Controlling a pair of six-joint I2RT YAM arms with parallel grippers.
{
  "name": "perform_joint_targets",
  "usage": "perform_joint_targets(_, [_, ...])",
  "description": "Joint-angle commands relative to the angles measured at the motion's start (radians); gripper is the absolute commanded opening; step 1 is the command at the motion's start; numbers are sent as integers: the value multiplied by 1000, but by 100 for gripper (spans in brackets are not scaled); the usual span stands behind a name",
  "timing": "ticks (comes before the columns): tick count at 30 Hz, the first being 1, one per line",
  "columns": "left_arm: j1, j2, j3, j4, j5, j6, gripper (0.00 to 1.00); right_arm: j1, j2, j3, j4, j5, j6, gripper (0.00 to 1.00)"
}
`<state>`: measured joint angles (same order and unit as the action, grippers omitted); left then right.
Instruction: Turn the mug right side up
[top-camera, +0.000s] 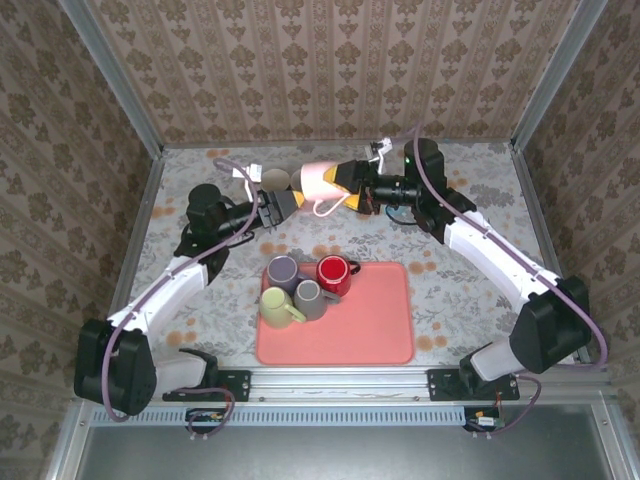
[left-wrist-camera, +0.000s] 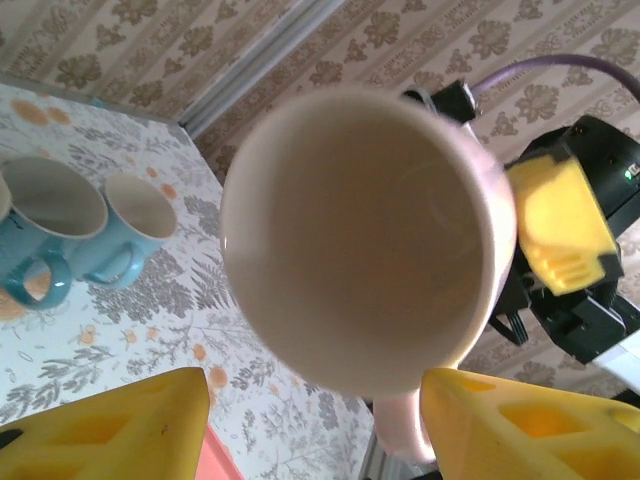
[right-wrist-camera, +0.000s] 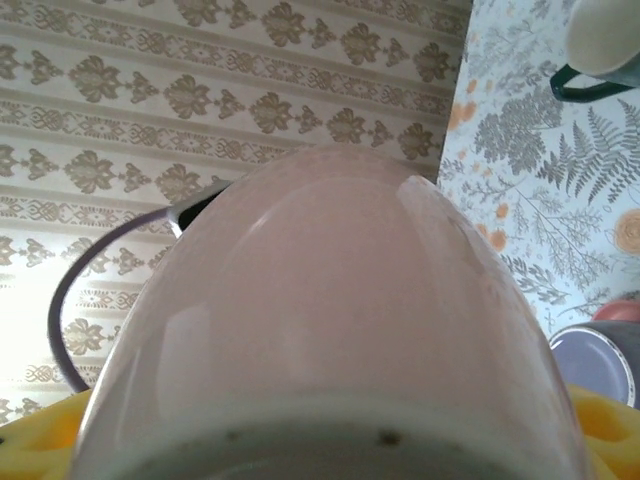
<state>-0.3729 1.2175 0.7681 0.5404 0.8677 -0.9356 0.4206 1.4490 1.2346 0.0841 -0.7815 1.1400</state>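
I should next grip the pink mug by its handle (top-camera: 328, 211) (left-wrist-camera: 403, 428) with my left gripper, which is on the side of the mug's opening. The mug's base then stays free, so I can set the mug right side up.
The pink mug (top-camera: 318, 180) hangs on its side above the table's far middle, handle (top-camera: 328, 207) down. My right gripper (top-camera: 350, 178) is shut on its base end; its yellow fingers (right-wrist-camera: 40, 432) flank the mug's base (right-wrist-camera: 330, 330) in the right wrist view. The mug's open mouth (left-wrist-camera: 365, 235) faces my left gripper (left-wrist-camera: 320, 430), which stands open just in front of the rim, with its fingers (left-wrist-camera: 120, 425) not touching the mug. From above, the left gripper (top-camera: 283, 205) sits just left of and below the mug.
A coral tray (top-camera: 360, 320) near the front holds purple (top-camera: 283, 270), red (top-camera: 335, 272), grey (top-camera: 312, 297) and yellow-green (top-camera: 278, 305) mugs. A dark green mug (top-camera: 273, 180) with a cream inside stands behind the left gripper. Two blue mugs (left-wrist-camera: 50, 215) stand on the table under the right arm.
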Motion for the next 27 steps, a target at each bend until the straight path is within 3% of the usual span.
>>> perform_joint_targets(1, [-8, -38, -17, 67, 42, -31, 67, -12, -50, -15, 141, 42, 31, 23])
perform_joint_targets(4, [-12, -46, -20, 100, 47, -60, 67, -14, -51, -32, 189, 51, 60, 23])
perform_joint_targets(11, [-52, 16, -43, 342, 76, -210, 70, -14, -37, -50, 281, 44, 126, 23])
perform_joint_targets(16, [-76, 65, -27, 396, 62, -241, 70, -12, -38, -66, 322, 42, 158, 23])
perform_joint_targets(23, [-115, 144, 12, 507, 42, -300, 67, 8, -29, -105, 421, 34, 217, 23])
perform_joint_targets(27, [-116, 182, 34, 562, 39, -332, 60, 28, -27, -128, 456, 36, 233, 23])
